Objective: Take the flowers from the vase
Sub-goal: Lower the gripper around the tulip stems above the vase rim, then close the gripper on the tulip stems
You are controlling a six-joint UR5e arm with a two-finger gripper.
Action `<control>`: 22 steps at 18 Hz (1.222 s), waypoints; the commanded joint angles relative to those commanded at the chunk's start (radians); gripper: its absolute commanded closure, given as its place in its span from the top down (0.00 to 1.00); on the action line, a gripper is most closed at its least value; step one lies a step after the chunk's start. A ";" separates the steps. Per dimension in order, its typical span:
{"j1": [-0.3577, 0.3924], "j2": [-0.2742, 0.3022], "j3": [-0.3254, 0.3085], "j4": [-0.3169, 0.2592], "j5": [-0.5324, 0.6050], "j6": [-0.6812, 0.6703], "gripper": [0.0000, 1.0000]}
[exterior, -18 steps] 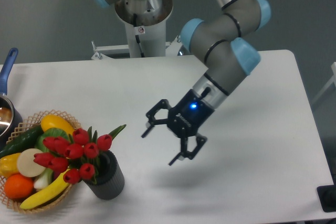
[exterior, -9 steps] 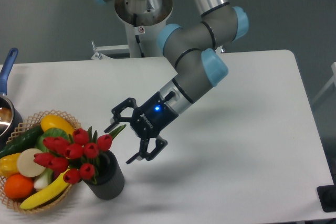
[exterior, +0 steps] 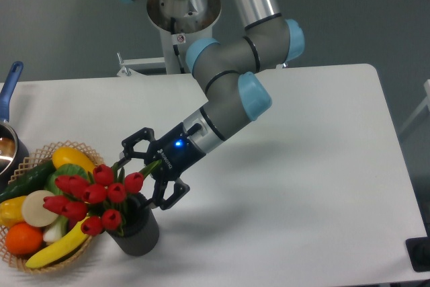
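My gripper takes hold of the flowers (exterior: 94, 196) by their green stems next, to lift the flowers out of the dark grey vase (exterior: 138, 232).
The flowers (exterior: 94, 196), a bunch of red tulips with green stems and leaves, stand in the short dark grey vase (exterior: 138, 232) at the front left of the table. My gripper (exterior: 140, 177) is open, just right of the bunch, its jaws either side of a green leaf tip and the rightmost tulip. It does not grip anything. The stems inside the vase are hidden.
A wicker basket (exterior: 35, 158) of fruit and vegetables sits right behind and left of the vase, touching the flowers. A pot with a blue handle (exterior: 9, 89) is at the left edge. The robot base (exterior: 183, 25) stands at the back.
My gripper has moved left and slightly down across the table, from the middle to right beside the flowers. It has stayed open. The flowers and vase have not moved.
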 joint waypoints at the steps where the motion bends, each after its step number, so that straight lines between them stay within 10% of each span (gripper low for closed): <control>1: -0.003 -0.003 0.003 0.000 0.000 0.000 1.00; 7: -0.026 -0.025 0.037 0.000 -0.003 -0.002 0.99; 12: -0.023 -0.022 0.040 0.000 0.003 0.002 0.34; 15: -0.017 -0.020 0.045 0.000 0.006 0.012 0.14; 22: 0.009 -0.015 0.069 0.000 0.005 0.012 0.12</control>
